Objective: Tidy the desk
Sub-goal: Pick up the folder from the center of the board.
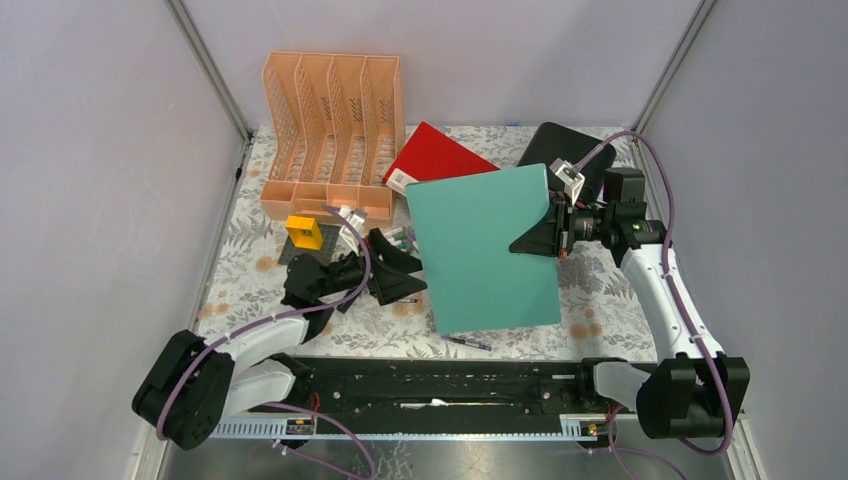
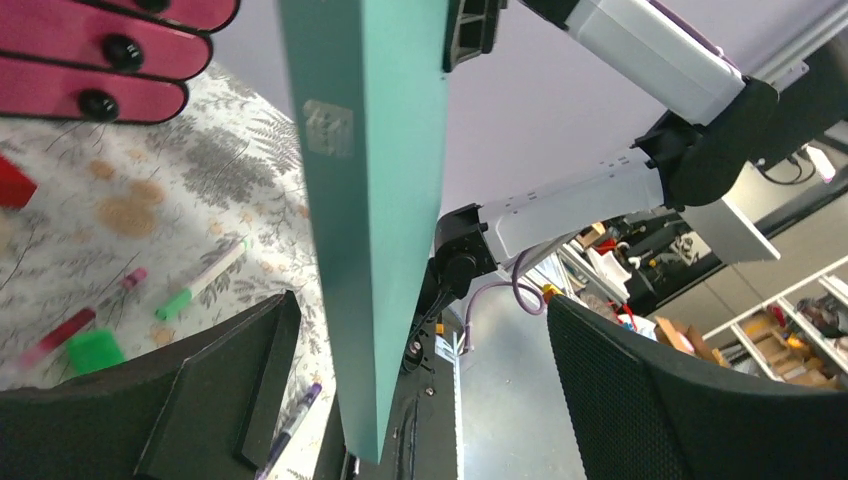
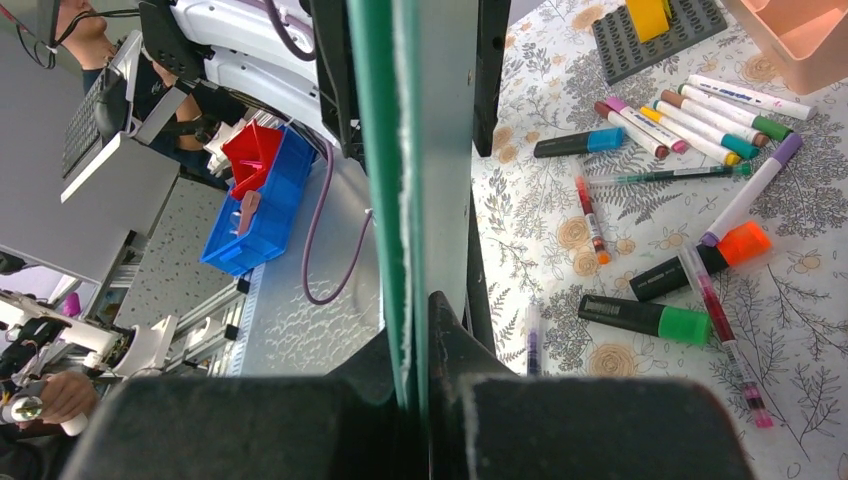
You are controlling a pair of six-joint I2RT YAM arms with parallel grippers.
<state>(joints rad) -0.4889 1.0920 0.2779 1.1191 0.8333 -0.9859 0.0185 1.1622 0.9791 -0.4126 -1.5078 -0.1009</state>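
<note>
My left gripper grabs the teal folder point(image 1: 485, 250) next by the folder's edge opposite my right gripper, so the folder's other edge is free to enter the peach file rack.
The desk point(image 1: 600, 310) carries a white cloth with grey ferns and tan flowers. A flat teal folder point(image 1: 485, 250) hangs tilted above its middle. My right gripper point(image 1: 540, 232) is shut on the folder's right edge. The right wrist view shows that thin teal edge point(image 3: 405, 180) pinched between the closed fingers point(image 3: 560, 425). My left gripper point(image 1: 398, 268) stands open at the folder's left edge. In the left wrist view the teal folder point(image 2: 375, 230) passes between the two spread fingers point(image 2: 200, 390) without touching either.
A peach file rack point(image 1: 335, 130) stands at the back left, a red book point(image 1: 435, 155) and a black box with pink drawers behind the teal folder. A yellow brick point(image 1: 304, 232) sits on a grey plate. Several markers point(image 3: 690, 120) lie scattered; a purple pen point(image 1: 468, 343) lies near the front edge.
</note>
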